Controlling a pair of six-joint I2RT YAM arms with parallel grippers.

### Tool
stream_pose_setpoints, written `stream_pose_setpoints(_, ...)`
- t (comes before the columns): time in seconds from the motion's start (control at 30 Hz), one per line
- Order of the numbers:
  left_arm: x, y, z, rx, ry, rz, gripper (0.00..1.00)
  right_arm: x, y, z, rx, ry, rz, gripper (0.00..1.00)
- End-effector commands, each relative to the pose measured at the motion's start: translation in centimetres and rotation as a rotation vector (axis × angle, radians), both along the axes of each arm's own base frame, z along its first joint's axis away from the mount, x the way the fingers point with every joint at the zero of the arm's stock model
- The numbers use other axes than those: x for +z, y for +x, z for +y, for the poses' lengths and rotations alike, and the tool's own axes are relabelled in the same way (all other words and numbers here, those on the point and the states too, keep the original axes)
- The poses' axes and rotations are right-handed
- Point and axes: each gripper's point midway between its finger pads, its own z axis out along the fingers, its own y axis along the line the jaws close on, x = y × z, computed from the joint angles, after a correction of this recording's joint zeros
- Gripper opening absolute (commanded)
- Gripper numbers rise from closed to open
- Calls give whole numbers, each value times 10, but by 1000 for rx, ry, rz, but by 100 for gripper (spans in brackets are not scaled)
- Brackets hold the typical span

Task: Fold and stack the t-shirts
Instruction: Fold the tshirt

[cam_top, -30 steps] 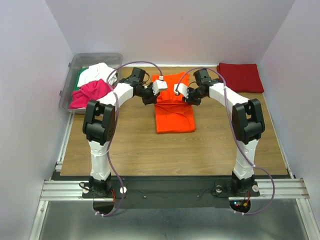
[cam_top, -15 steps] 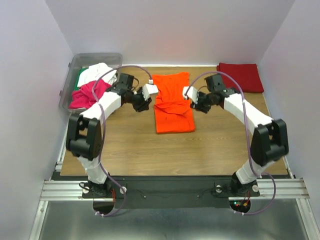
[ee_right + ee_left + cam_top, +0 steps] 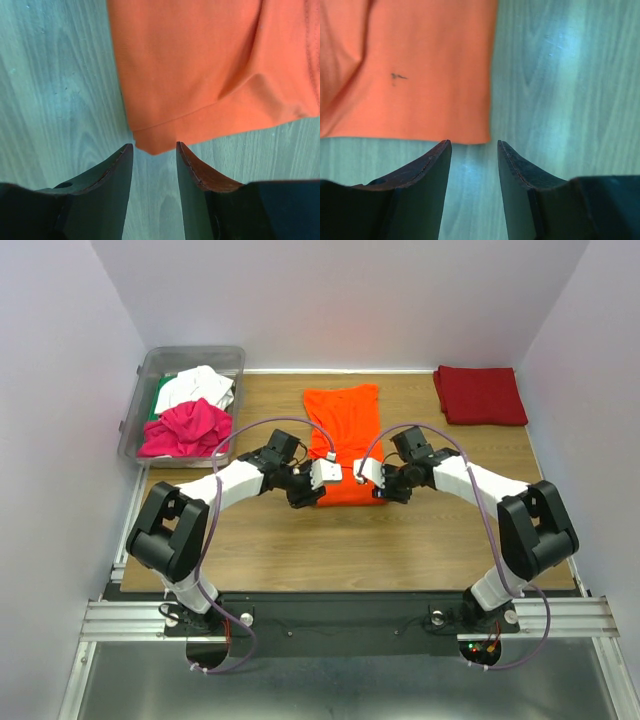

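Note:
I should next grab the bright orange t-shirt (image 3: 343, 430) with my left gripper by its near corner (image 3: 321, 502), to fold the t-shirt's near edge over its far half.
The bright orange t-shirt (image 3: 343, 430) lies flat in the middle of the table, folded into a long strip. My left gripper (image 3: 318, 490) is open over its near left corner, with the corner (image 3: 475, 135) just ahead of the fingertips. My right gripper (image 3: 372, 485) is open over the near right corner (image 3: 152, 145), which pokes between the fingertips. A folded dark red t-shirt (image 3: 480, 394) lies at the far right. Magenta (image 3: 185, 428), white (image 3: 197, 386) and green (image 3: 163, 397) shirts lie in the bin.
A clear plastic bin (image 3: 152, 370) stands at the far left edge of the wooden table (image 3: 350, 540). Purple walls close in on three sides. The arm bases sit on a black rail at the near edge.
Both grippers moved from the shirt's far half toward me, down to its near corners. The shirt still lies flat at its far end.

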Motion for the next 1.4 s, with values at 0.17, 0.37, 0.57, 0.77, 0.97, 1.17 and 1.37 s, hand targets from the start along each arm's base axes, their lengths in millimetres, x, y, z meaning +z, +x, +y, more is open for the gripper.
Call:
stream_pose_setpoints(0.17, -7, 12, -8, -45, -12, -60, 54, -23, 5, 5, 72, -21, -56, 45)
stream_pose_setpoints(0.37, -11, 10, -9, -75, -15, -59, 54, -29, -1, 4, 82, -22, -47, 45)
stream_pose_setpoints(0.57, -14, 1, -9, -113, -9, -63, 54, -37, 2, 3, 82, -35, -44, 31)
stream_pose_setpoints(0.77, -12, -3, -10, -135, -14, -74, 54, -38, 2, 3, 74, -32, -41, 9)
stream_pose_setpoints(0.97, -13, -9, -14, -167, -13, -98, 51, -38, 2, 4, 71, -30, -37, 1)
stream_pose_setpoints(1.17, -24, 2, -15, -119, 30, -84, 33, -34, 4, 7, 49, -12, -26, 1)
stream_pose_setpoints(1.37, -13, 0, -7, -108, 44, -98, 0, -16, 6, 9, -7, 13, -21, 0)
